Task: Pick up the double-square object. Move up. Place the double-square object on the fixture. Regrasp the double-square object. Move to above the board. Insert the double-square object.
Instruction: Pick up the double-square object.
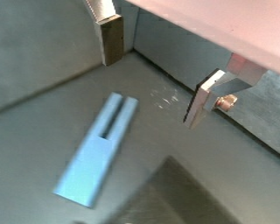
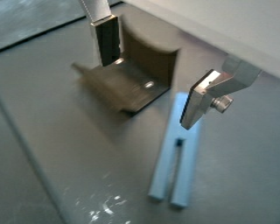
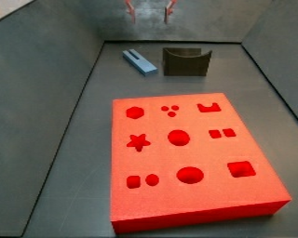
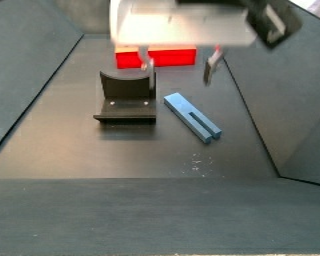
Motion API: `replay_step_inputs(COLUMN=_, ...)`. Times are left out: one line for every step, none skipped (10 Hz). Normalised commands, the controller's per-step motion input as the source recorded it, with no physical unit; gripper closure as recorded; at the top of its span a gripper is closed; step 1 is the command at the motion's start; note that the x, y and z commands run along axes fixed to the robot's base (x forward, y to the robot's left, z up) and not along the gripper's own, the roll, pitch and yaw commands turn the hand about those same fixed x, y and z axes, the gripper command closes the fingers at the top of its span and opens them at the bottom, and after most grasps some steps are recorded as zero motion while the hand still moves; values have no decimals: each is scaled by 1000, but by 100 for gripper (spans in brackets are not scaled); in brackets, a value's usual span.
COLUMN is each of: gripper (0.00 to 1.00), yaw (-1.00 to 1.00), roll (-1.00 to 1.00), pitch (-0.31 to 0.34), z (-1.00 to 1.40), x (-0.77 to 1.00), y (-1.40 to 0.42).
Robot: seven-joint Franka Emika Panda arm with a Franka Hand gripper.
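Note:
My gripper has to place this double-square object, the light-blue bar, on the dark fixture. It needs to grab the bar by its slotted end next.
The double-square object is a light-blue slotted bar lying flat on the grey floor, seen in both wrist views and both side views. The dark fixture stands beside it. My gripper hangs open and empty above the floor, over the gap between bar and fixture; in a side view it shows only at the picture's edge. Apart from these lies the red-orange board, with shaped holes.
Grey sloping walls enclose the floor on all sides. A few pale scratch marks show on the floor near one finger.

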Motion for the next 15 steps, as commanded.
replay_step_inputs(gripper=0, yaw=494, roll=-84, pitch=-51, z=-943, x=0, y=506)
replay_step_inputs(gripper=0, yaw=440, roll=-51, pitch=0, z=-914, x=-326, y=131)
replay_step_inputs(gripper=0, yaw=371, roll=-26, pitch=0, z=-974, x=-469, y=-191)
replay_step_inputs(gripper=0, yaw=246, roll=0, pitch=0, z=-774, x=-414, y=-397)
replay_step_inputs(gripper=0, yaw=257, roll=0, pitch=-3, z=-600, x=-389, y=-366)
replay_step_inputs(gripper=0, yaw=214, roll=0, pitch=-66, z=-494, x=-274, y=-43)
replay_step_inputs(gripper=0, yaw=180, roll=0, pitch=-53, z=-449, x=-220, y=0)
replay_step_inputs(gripper=0, yaw=149, roll=0, pitch=-27, z=-391, x=-217, y=14)
replay_step_inputs(gripper=0, yaw=34, roll=0, pitch=-53, z=-280, x=-163, y=0)
replay_step_inputs(gripper=0, yaw=0, roll=0, pitch=-70, z=-177, x=-120, y=0)
replay_step_inputs(gripper=0, yaw=0, roll=0, pitch=-43, z=-166, x=-111, y=0)
replay_step_inputs(gripper=0, yaw=0, roll=0, pitch=-6, z=-283, x=-149, y=0)
replay_step_inputs(gripper=0, yaw=0, roll=0, pitch=-24, z=-320, x=-143, y=0)
replay_step_inputs(gripper=0, yaw=0, roll=0, pitch=-59, z=-254, x=-89, y=0)
replay_step_inputs(gripper=0, yaw=-6, roll=16, pitch=0, z=0, x=-11, y=-103)
